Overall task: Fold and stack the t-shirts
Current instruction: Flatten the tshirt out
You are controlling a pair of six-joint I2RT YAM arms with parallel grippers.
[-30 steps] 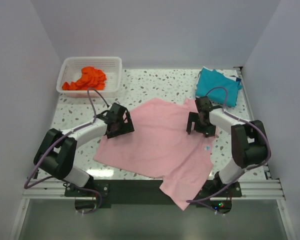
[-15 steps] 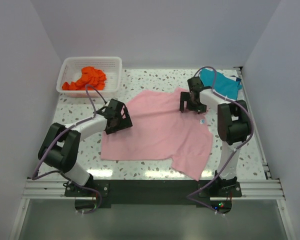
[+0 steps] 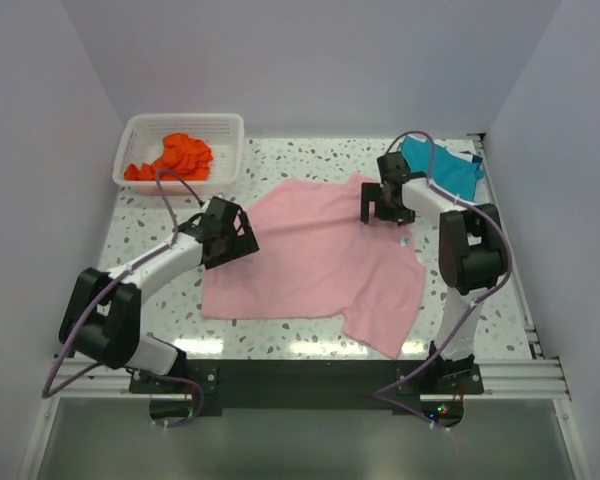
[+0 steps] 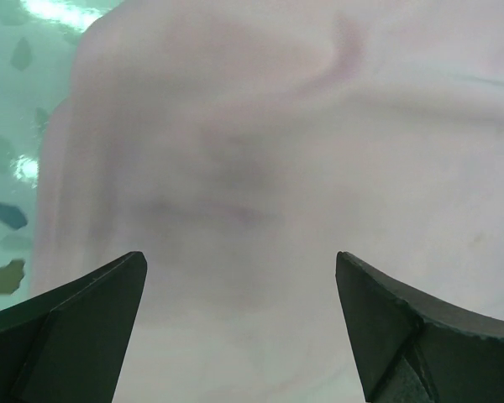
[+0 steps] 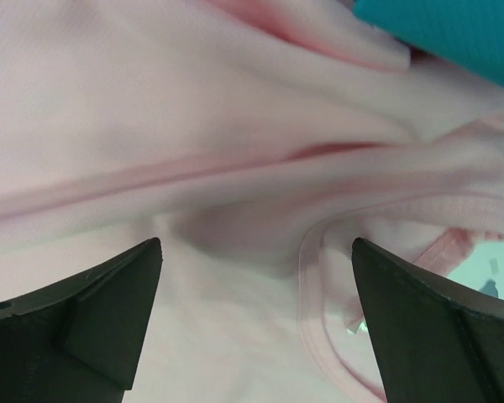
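My left gripper grabs the t-shirt's basket-side edge next, toward the t-shirt's front corner, to spread the light pink t-shirt (image 3: 315,260) for folding.
The light pink t-shirt (image 3: 315,260) lies spread on the speckled table, one part reaching toward the front right. My left gripper (image 3: 227,232) is open over its left edge; pink cloth (image 4: 260,168) fills the left wrist view between the jaws. My right gripper (image 3: 384,207) is open over the shirt's far right corner, with folds and a hem (image 5: 311,277) between the jaws. The teal blue t-shirt (image 3: 442,170) lies folded at the back right, and its edge shows in the right wrist view (image 5: 454,34). The orange-red t-shirt (image 3: 173,157) lies crumpled in the basket.
The white mesh basket (image 3: 138,131) stands at the back left corner. White walls close in the table on the left, back and right. The speckled tabletop (image 3: 310,165) shows between the basket and the teal shirt. A metal rail (image 3: 300,375) runs along the front edge.
The right arm dragged the pink shirt away from the front edge toward the back, so it no longer hangs over the rail. The left gripper has since lifted slightly toward the back left.
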